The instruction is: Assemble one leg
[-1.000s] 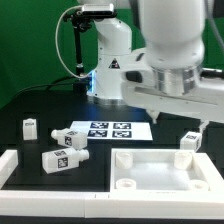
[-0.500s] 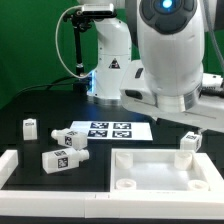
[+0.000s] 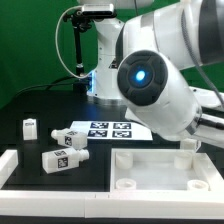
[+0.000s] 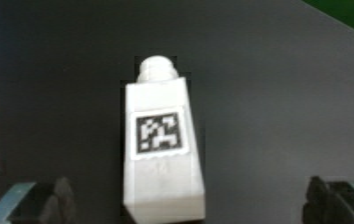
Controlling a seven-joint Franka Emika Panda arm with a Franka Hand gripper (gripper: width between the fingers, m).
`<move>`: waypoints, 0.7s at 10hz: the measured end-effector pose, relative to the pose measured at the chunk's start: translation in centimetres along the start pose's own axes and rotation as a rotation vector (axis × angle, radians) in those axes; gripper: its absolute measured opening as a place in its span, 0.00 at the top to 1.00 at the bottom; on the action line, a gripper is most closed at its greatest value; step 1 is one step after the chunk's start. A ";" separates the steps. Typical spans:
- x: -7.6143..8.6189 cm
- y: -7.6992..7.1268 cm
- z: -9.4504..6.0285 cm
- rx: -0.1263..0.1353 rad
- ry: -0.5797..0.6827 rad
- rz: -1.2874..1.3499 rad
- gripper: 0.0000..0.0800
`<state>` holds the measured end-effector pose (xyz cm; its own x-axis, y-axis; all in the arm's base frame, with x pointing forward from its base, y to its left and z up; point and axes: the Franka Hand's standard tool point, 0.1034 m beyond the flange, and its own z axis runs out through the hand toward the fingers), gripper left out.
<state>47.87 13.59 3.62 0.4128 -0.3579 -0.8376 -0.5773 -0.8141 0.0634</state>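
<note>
The gripper should next grab the white leg by its square end (image 4: 163,204) opposite the peg. The round peg then stays free to go into the panel's hole.
In the wrist view a white leg (image 4: 161,140) with a black-and-white tag lies on the dark table, its round peg end pointing away from me. My gripper (image 4: 192,205) is open, with one dark finger (image 4: 41,200) on each side of the leg's near end, clear of it. In the exterior view the arm's big white body covers the right side and hides the gripper. Only the top of that leg (image 3: 188,144) shows behind the panel's far right corner. Three more tagged legs (image 3: 30,126) (image 3: 70,138) (image 3: 62,160) lie at the exterior view's left.
The large white panel with round holes (image 3: 150,158) lies at the front right. The marker board (image 3: 105,130) lies in the middle by the robot base. A white frame piece (image 3: 12,160) sits at the front left.
The arm has swung and turned over the right side, and its body now fills more of the exterior view. The legs and panel have not moved.
</note>
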 end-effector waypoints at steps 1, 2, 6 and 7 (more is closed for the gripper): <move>0.3 0.1 0.0 0.003 0.001 0.003 0.19; 0.4 0.0 0.0 0.004 0.006 0.003 0.19; 0.5 0.1 3.8 -0.016 0.012 0.012 0.19; 0.6 0.1 3.5 -0.011 0.014 0.011 0.19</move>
<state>45.65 14.91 1.27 0.4160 -0.3732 -0.8293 -0.5740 -0.8151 0.0788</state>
